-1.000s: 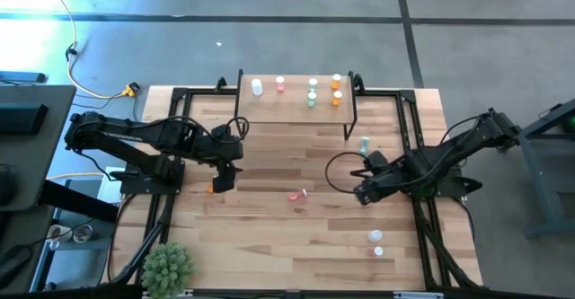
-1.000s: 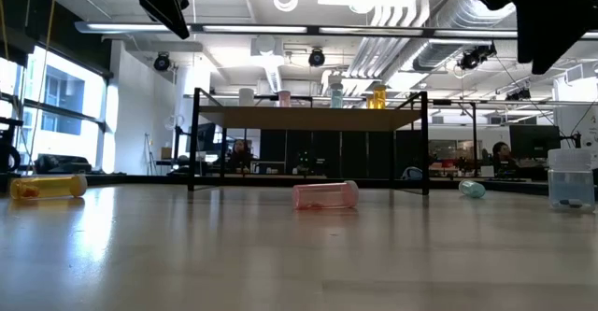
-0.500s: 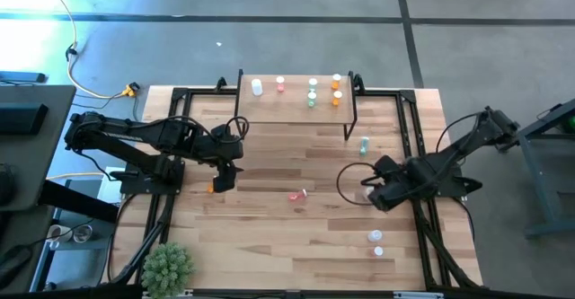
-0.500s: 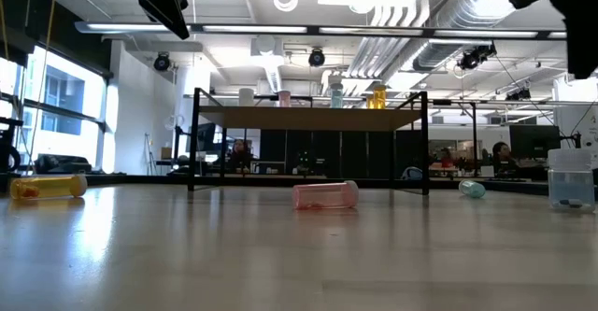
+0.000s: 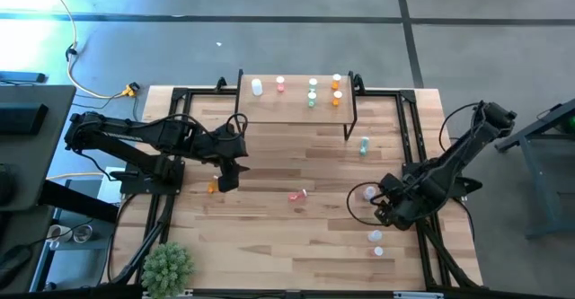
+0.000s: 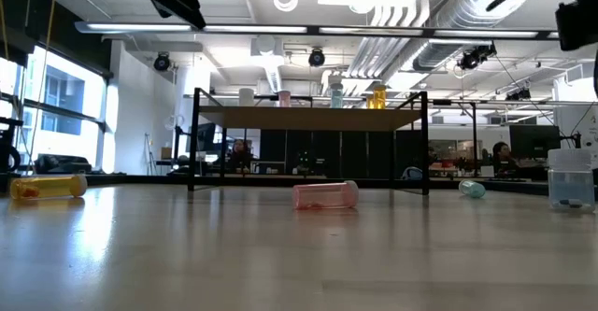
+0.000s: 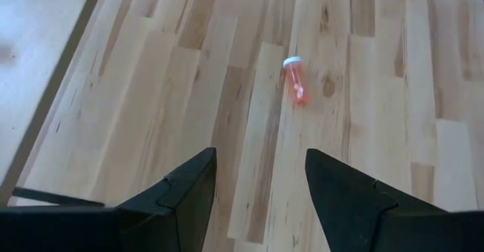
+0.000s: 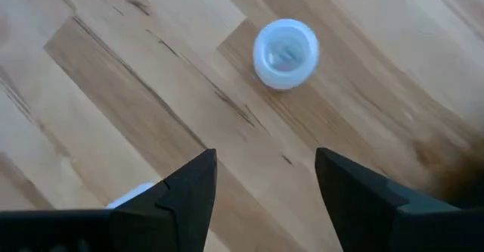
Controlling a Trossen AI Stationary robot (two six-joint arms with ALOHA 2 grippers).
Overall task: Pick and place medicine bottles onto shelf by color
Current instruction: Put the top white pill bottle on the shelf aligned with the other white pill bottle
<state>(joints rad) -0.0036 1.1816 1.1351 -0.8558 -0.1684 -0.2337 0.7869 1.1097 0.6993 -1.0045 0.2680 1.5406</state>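
Note:
My right gripper grabs the upright clear bottle by its body [image 5: 369,193] next, to place it onto the shelf [image 5: 296,110] with its color.
Medicine bottles lie and stand about the table: an orange one [image 5: 212,188] and a pink one [image 5: 296,194] [image 7: 296,82] on their sides, a green one [image 5: 364,145], and clear ones [image 5: 369,192] [image 5: 375,236] [image 5: 378,250]. More stand on the shelf [image 5: 296,110] at the far edge: white [image 5: 257,87], pink [image 5: 280,83], green [image 5: 312,88], orange [image 5: 336,82]. My left gripper [image 5: 229,169] [image 7: 261,199] hangs open above the table, left of the pink bottle. My right gripper [image 5: 386,214] [image 8: 265,199] is open and points down among the clear bottles, one of which [image 8: 285,53] stands upright ahead of its fingers.
A green spiky plant [image 5: 167,268] sits at the near left corner. Black frame rails [image 5: 415,146] run along both table sides. Bare wood [image 5: 269,236] lies between the pink bottle and the near edge.
My right gripper has swung toward the table's near edge and gone down, from beside the green bottle to the clear bottles. A clear bottle now shows standing where the gripper was. My left gripper has tipped slightly in place.

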